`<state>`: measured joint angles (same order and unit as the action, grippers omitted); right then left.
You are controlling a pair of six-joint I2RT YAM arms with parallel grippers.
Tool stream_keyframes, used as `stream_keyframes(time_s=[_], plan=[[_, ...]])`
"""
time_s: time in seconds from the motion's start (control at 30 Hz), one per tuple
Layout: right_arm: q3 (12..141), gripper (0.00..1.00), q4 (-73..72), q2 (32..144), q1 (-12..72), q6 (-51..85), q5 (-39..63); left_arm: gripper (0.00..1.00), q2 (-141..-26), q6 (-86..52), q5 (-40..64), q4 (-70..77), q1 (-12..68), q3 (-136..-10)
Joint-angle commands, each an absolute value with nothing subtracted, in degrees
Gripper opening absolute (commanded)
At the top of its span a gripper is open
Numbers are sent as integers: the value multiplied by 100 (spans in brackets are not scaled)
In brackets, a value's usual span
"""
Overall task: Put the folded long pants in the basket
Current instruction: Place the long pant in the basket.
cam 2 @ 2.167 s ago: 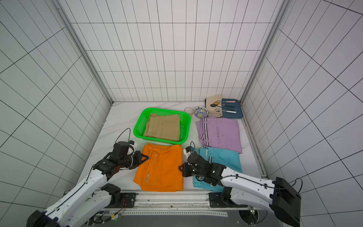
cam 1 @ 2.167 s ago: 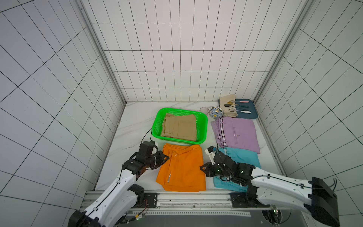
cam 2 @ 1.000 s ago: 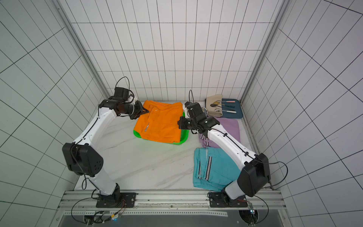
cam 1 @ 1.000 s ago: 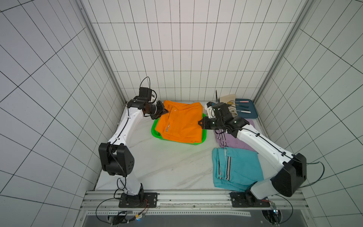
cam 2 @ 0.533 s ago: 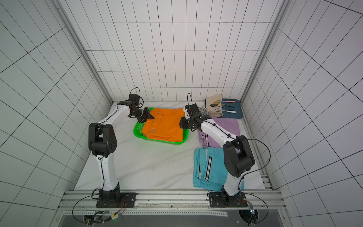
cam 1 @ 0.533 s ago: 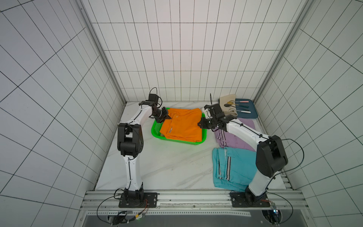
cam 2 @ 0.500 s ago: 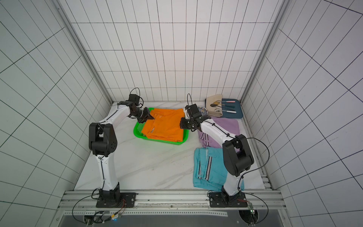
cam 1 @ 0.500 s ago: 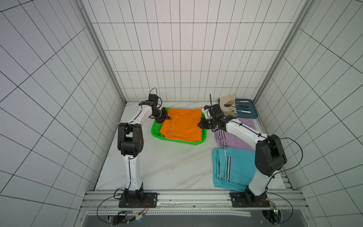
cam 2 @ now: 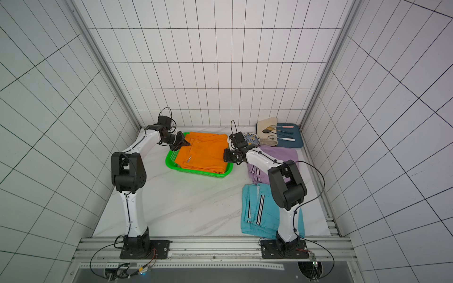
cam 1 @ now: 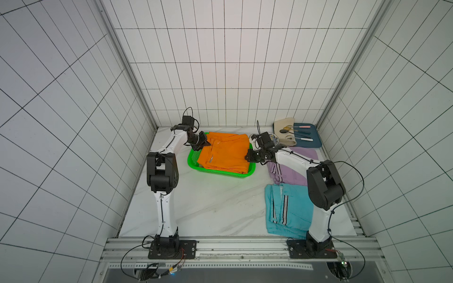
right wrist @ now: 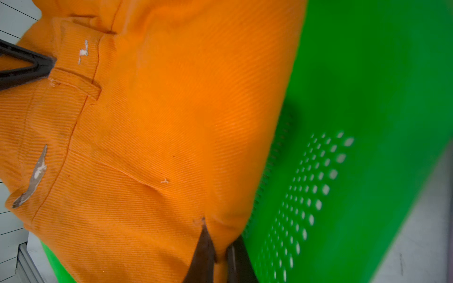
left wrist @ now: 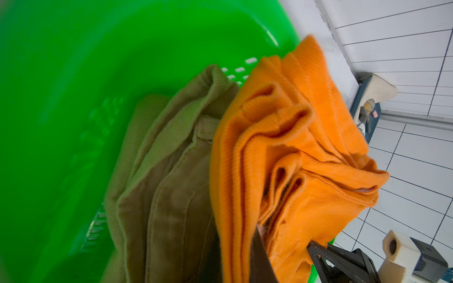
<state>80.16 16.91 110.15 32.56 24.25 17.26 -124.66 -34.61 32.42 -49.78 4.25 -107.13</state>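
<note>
The fold's edge is inside the side of the green basket, so my right gripper needs to release the fold of the orange pants now, and the fold would come to rest in the basket.
The orange folded long pants (cam 1: 225, 153) (cam 2: 203, 153) lie in the green basket (cam 1: 220, 172) (cam 2: 196, 172) at the back of the table, on top of the tan pants (left wrist: 166, 171). My left gripper (cam 1: 207, 144) (left wrist: 235, 264) is shut on the orange pants' far left corner. At the right edge, my right gripper (cam 1: 246, 156) (right wrist: 220, 257) is shut on a fold of the same cloth. Lilac pants (cam 1: 291, 171) and light blue pants (cam 1: 286, 210) lie flat on the table to the right of the basket.
A dark blue tray (cam 1: 308, 139) with spoons and a beige cloth (cam 1: 284, 125) sits at the back right corner. A small patterned bowl (cam 2: 251, 141) stands just behind my right wrist. White tiled walls close in the table on three sides.
Both grippers carried the orange pants from the table's front to the basket and lowered them onto the tan pants. Over the last half second the basket and the pants slid slightly back and to the left.
</note>
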Motion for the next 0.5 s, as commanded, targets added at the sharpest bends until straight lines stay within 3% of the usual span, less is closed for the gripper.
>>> stream_keyframes(time_s=[0.0,0.3,0.4,0.47], plan=[[8034,0,1819,11021,3186,2543,1482,0,-12642,-3411,3199,-4562,313,-10829],[7675,0,1884,10761,3194,2726,1267,0,-12582,-3431,3045,-4544,299,-10759],[7605,6,1940,10660,3213,2777,1234,29,-12514,-3466,2902,-4536,298,-10688],[7577,21,1991,10564,3217,2777,1172,44,-12436,-3506,2892,-4536,306,-10637]])
